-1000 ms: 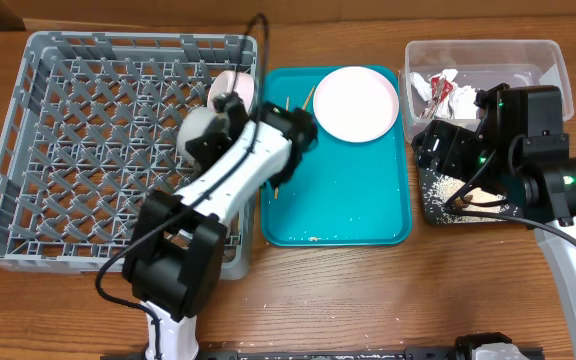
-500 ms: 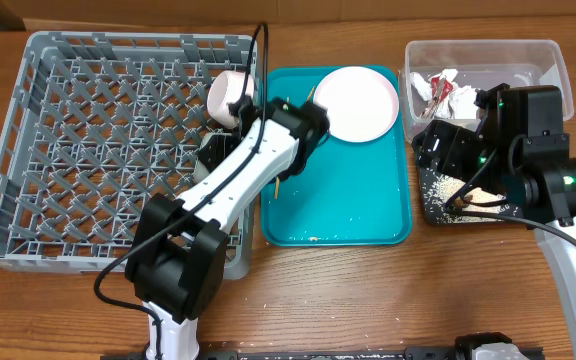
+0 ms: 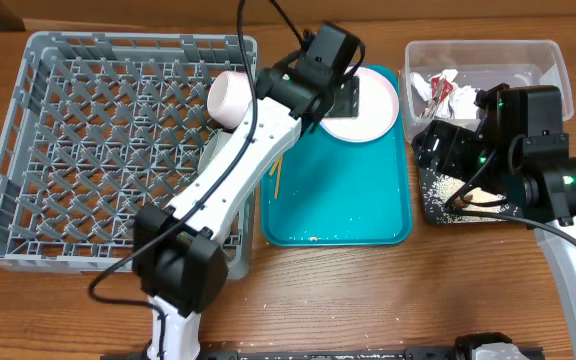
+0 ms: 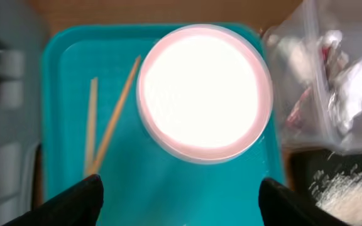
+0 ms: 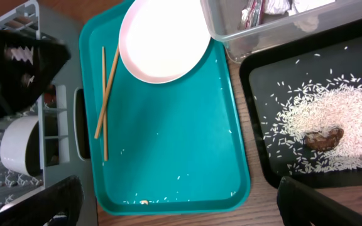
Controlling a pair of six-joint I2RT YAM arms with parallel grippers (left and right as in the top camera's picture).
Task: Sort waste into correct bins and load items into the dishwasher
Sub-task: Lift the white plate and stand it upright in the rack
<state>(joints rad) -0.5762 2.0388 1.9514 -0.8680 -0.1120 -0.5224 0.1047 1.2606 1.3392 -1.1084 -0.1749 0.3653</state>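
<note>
My left gripper grips the pale pink plate [image 3: 376, 112] by its rim beside the chopsticks next, so its opposite edge stays free to load into the dishwasher.
The pale pink plate [image 3: 376, 112] [image 4: 203, 94] [image 5: 162, 41] lies at the far end of the teal tray [image 3: 338, 210], with the wooden chopsticks [image 3: 277, 176] [image 4: 109, 122] [image 5: 105, 94] beside it on the left. My left gripper [image 3: 340, 98] [image 4: 181, 188] hovers over the plate's near left edge, open and holding nothing. A white cup [image 3: 230, 97] [image 5: 21, 145] rests on its side in the grey dishwasher rack [image 3: 98, 150]. My right gripper [image 3: 436, 142] [image 5: 181, 201] stands open and holds nothing, above the black tray [image 3: 434, 205] [image 5: 263, 81] of rice [image 5: 332, 113] and a brown lump [image 5: 324, 138].
The clear tub [image 3: 528, 55] [image 4: 322, 37] at the back right holds the red wrapper and white tissue [image 3: 438, 85]. A few rice grains [image 5: 187, 176] lie scattered on the teal tray. My left arm stretches across the rack's right wall.
My left gripper has opened, left the cup in the rack and swung right and away to above the plate. The right arm has not moved.
</note>
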